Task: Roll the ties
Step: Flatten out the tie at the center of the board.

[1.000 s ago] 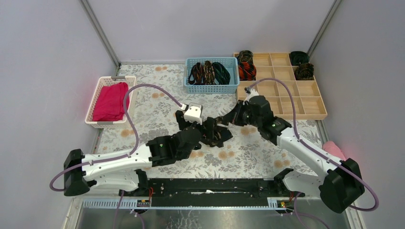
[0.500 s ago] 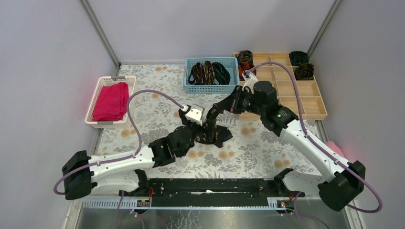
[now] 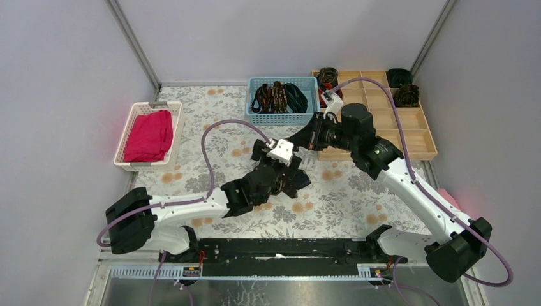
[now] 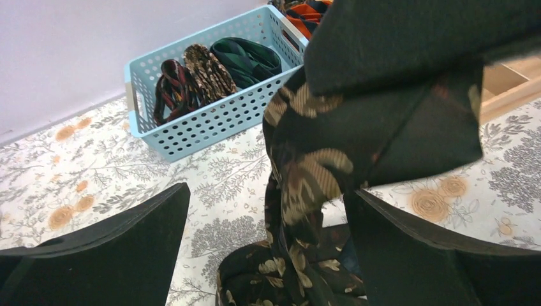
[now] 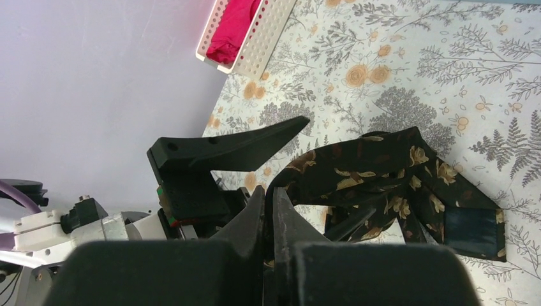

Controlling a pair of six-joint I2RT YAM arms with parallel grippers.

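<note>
I need to grab the black tie's lifted part next with my left gripper, near its raised end point(image 4: 297, 189), to stretch the tie out flat between my two grippers.
A black tie with gold-brown flecks point(image 3: 298, 182) lies heaped on the flowered table. One end of the tie point(image 5: 383, 169) rises to my right gripper point(image 5: 269, 194), which is shut on it; this gripper point(image 3: 301, 138) hangs above the heap. In the left wrist view the lifted strip of tie point(image 4: 300, 204) hangs straight down between the two wide-apart fingers of my left gripper point(image 4: 266, 191), touching neither. My left gripper point(image 3: 284, 164) is open and hangs above the heap, around the lifted strip. More ties point(image 3: 279, 97) lie loose in the blue basket point(image 3: 282, 117).
A wooden compartment tray point(image 3: 383, 137) at the back right holds coiled ties point(image 3: 403, 95). A white basket point(image 3: 127, 137) with a magenta cloth stands at the left. A pink towel point(image 3: 446, 199) lies at the right edge. The blue basket point(image 4: 210, 127) stands just beyond the grippers.
My right gripper has lifted the tie's end up and back towards the blue basket. My left gripper has slid right until its open fingers straddle the hanging strip.
</note>
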